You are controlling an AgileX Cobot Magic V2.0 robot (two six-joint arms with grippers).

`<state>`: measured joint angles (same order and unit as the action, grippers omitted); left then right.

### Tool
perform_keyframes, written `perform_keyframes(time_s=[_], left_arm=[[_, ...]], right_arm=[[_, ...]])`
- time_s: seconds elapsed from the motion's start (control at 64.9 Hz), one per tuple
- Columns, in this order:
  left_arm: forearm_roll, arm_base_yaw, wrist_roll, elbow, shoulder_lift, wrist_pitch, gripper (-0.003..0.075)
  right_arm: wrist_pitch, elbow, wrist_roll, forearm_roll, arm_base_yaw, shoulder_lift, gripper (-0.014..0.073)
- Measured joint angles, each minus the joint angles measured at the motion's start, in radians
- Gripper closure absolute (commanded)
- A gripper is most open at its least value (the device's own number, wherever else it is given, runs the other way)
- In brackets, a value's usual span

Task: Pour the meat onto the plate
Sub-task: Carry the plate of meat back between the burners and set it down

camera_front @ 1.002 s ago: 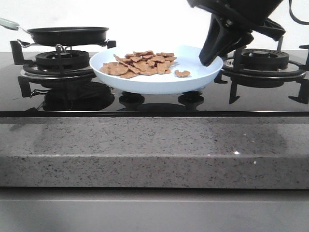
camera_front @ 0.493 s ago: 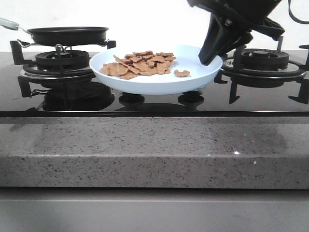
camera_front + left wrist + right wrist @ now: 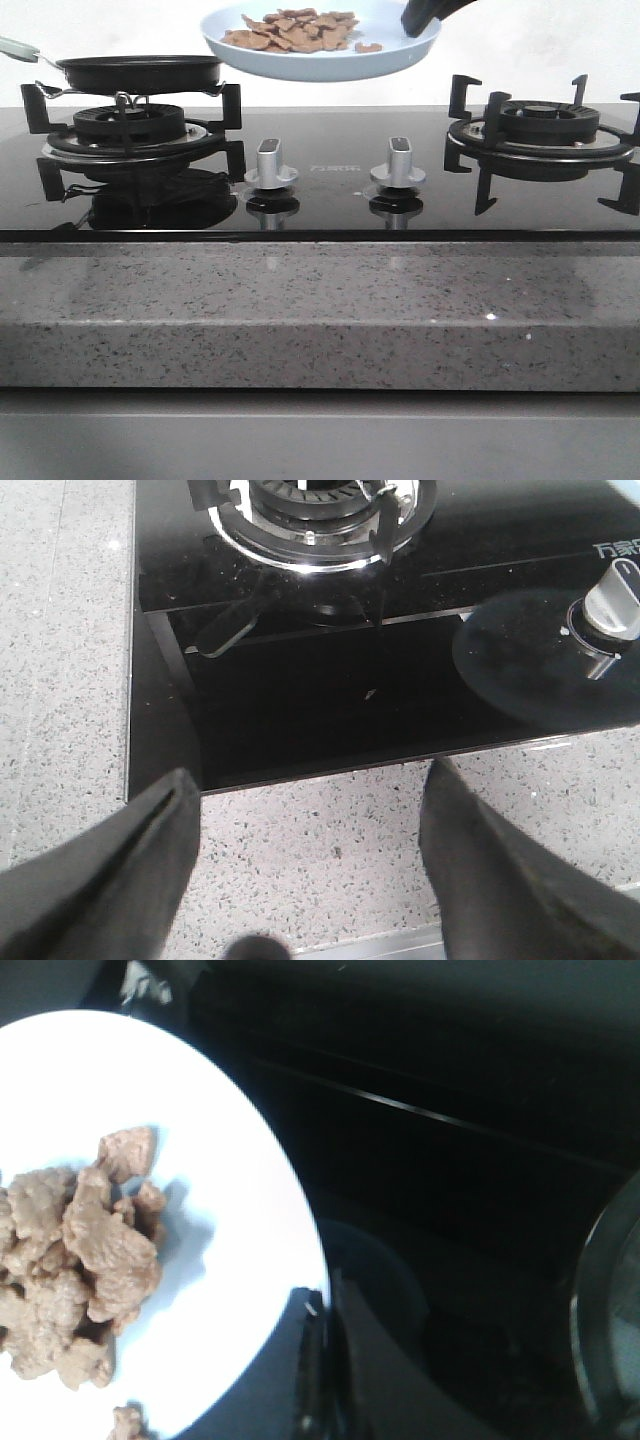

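The robot's right gripper should keep holding the pale-blue plate (image 3: pixel 330 62), because the plate is still too high above the black glass behind the knobs to let go. It should lower the plate about 8 cm first, then open to release it.
The pale-blue plate (image 3: pixel 330 62) hangs in the air above the middle of the stove, tilted a little, with its left edge over the black frying pan (image 3: pixel 140 70). The meat (image 3: pixel 295 28) lies heaped on the plate's left half. My right gripper (image 3: pixel 425 14) is shut on the plate's right rim. The right wrist view shows the plate (image 3: pixel 225 1210), the meat (image 3: pixel 80 1260) and the right gripper (image 3: pixel 322 1350) pinching the rim. In the left wrist view my left gripper (image 3: pixel 312 780) stands open over the granite counter with nothing between its fingers.
The frying pan sits on the left burner, its pale handle (image 3: pixel 20 47) pointing left. Two grey knobs (image 3: pixel 271 165) (image 3: pixel 397 160) stand on the black glass below the plate. The right burner grate (image 3: pixel 540 125) is bare. A granite counter edge (image 3: pixel 320 300) runs along the front.
The right gripper has lifted the plate with the meat higher in the air from in front of the two knobs and carried it towards the back, which uncovers them.
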<state>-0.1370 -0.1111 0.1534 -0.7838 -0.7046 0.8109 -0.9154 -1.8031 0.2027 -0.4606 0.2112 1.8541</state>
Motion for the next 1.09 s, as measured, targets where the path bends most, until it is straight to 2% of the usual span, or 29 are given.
perform_keyframes(time_s=[0.324,0.725,0.833,1.033,1.095], left_arm=[[0.0,0.0,0.0,0.0,0.0,0.0,0.0262],[0.0,0.0,0.0,0.0,0.0,0.0,0.0262],[0.0,0.0,0.0,0.0,0.0,0.0,0.0262],[0.0,0.0,0.0,0.0,0.0,0.0,0.0262],[0.0,0.0,0.0,0.0,0.0,0.0,0.0262]], right_arm=[[-0.043,-0.198,-0.009,0.007,-0.026,0.205,0.0707],[-0.008,-0.209,-0.009,0.016,-0.026,0.299,0.0695],[-0.004,-0.209,-0.01,0.02,-0.026,0.299,0.0594],[-0.004,-0.211,-0.028,0.066,-0.026,0.299,0.0324],[-0.006,-0.213,-0.03,0.083,-0.026,0.299,0.0293]])
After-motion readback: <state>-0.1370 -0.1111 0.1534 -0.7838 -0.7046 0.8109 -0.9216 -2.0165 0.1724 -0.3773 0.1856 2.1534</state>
